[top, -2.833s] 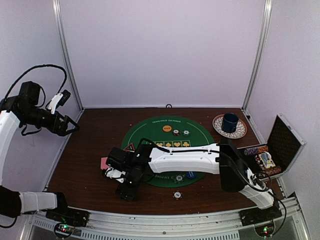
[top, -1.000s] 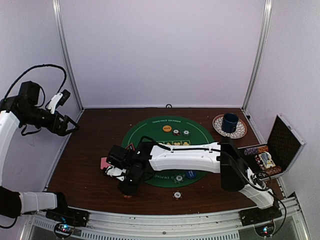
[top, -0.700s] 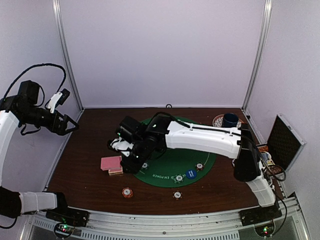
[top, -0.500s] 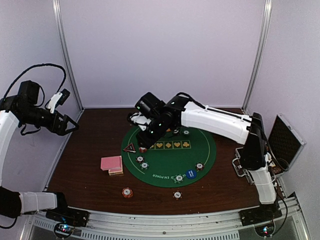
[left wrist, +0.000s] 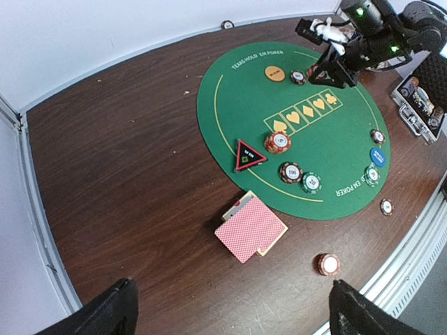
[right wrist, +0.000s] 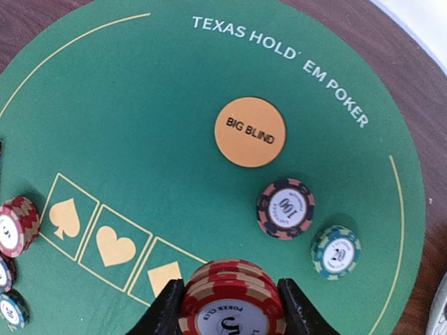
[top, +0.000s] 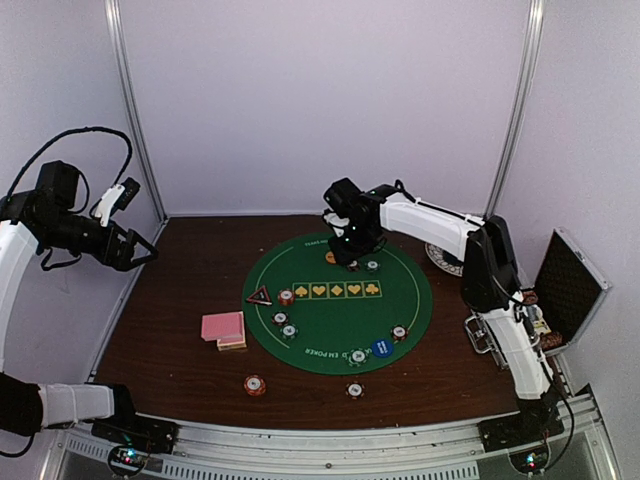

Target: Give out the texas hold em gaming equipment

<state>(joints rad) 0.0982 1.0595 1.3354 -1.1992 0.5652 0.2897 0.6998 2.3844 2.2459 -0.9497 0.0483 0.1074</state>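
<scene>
The stack stays in my right gripper for now, as it hangs well above the mat and would fall close to the black-and-pink chip (right wrist: 286, 209) if released. I should lower it about 6 cm and move it about 3 cm outward first, then let go.
My right gripper (right wrist: 232, 307) is shut on a stack of red striped poker chips (right wrist: 232, 296) held over the far part of the green mat (top: 400, 300). Just ahead of it lie the orange BIG BLIND button (right wrist: 250, 132), a black-and-pink chip (right wrist: 286, 209) and a green chip (right wrist: 336, 252). Pink-backed playing cards (top: 223, 327) lie left of the mat, with the red-edged triangle marker (top: 260, 296) and another red stack (top: 286, 297) nearby. An orange-red stack (top: 255, 385) stands on the wood near the front. My left gripper (top: 145, 252) hangs open high at the far left, holding nothing.
A blue button (top: 380, 348) and several chips lie along the mat's near edge, one chip (top: 354, 390) off it. The patterned plate (top: 442, 260) sits behind my right arm. The open black case (top: 570, 285) stands at the right. Booth walls close in behind and at both sides.
My right arm swung from the near-left table, past the cards, across to the mat's far side, still carrying red chips. An orange-red stack and a red stack by the triangle now show. Left arm unmoved.
</scene>
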